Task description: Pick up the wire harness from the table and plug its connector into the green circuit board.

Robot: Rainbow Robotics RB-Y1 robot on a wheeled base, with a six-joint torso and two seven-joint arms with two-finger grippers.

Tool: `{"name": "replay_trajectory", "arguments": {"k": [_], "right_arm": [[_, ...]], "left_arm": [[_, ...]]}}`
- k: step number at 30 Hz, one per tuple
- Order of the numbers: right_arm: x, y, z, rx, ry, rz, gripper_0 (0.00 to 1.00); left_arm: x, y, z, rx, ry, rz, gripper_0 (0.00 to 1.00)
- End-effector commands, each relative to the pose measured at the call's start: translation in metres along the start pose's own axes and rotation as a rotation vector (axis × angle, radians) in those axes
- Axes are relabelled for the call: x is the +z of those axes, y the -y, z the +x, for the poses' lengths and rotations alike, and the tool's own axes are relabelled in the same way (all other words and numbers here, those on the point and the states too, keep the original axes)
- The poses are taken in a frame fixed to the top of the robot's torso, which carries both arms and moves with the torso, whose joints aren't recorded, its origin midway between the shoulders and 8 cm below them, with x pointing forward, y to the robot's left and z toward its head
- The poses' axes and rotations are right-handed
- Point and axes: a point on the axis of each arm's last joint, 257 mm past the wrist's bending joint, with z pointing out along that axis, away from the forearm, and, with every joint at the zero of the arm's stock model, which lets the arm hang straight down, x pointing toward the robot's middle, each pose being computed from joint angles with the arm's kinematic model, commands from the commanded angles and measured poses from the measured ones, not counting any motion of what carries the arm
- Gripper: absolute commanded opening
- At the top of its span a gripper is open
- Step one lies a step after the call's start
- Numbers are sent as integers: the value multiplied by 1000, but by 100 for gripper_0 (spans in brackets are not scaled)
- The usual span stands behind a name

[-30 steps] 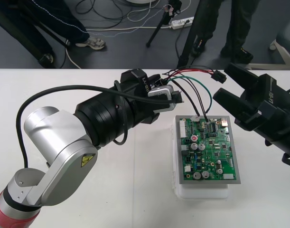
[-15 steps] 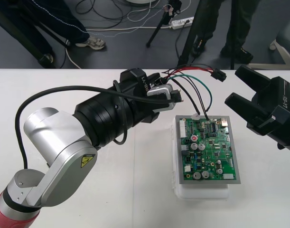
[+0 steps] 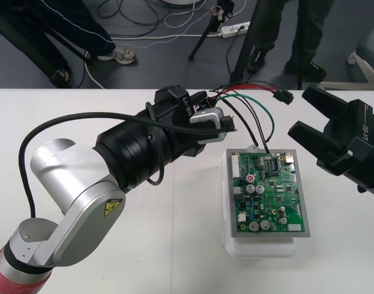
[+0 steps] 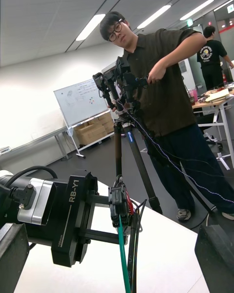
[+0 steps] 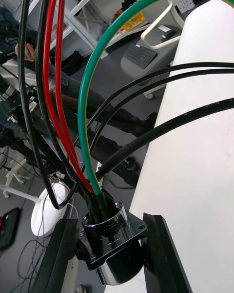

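The wire harness needs to go to the green circuit board [image 3: 267,191]. My right gripper should grab the harness by its small black plug [image 3: 283,96] next.
My left gripper [image 3: 226,125] is shut on the harness's round metal socket [image 3: 210,120] above the table, just left of the green circuit board [image 3: 267,191] on its white base. In the left wrist view the socket [image 5: 114,241] sits between both fingers [image 5: 163,254], with red, green and black wires [image 5: 87,107] rising from it. The wires arch right to the small black plug [image 3: 283,96], which hangs free beyond the board's far edge. Two black wires [image 3: 258,131] drop to that edge. My right gripper [image 3: 300,111] is open, right of the plug. The plug [image 4: 118,202] hangs ahead of its fingers [image 4: 12,259].
The table's far edge [image 3: 82,90] runs just behind the plug. Bare table [image 3: 174,245] lies left of and in front of the board. My left arm's silver link [image 3: 70,196] crosses the left half of the table.
My right gripper has drawn back to the right, away from the board's far corner. The plug and wires shifted a little. The left gripper keeps hold of the socket.
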Motion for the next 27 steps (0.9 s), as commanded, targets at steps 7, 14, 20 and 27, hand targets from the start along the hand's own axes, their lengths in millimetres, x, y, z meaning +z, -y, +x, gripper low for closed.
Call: {"name": "replay_trajectory", "arguments": {"k": [7, 14, 20, 27], "right_arm": [[20, -13, -12, -5, 24, -43, 100], [28, -11, -10, -29, 22, -36, 100], [35, -12, -8, -26, 24, -36, 100], [42, -14, -6, -11, 29, -41, 100]], "left_arm": [[-4, -26, -12, 61, 37, -91, 0], [-2, -27, -15, 57, 41, -95, 0], [-2, -27, -15, 57, 41, -96, 0], [-2, -27, -15, 59, 41, -96, 0]]}}
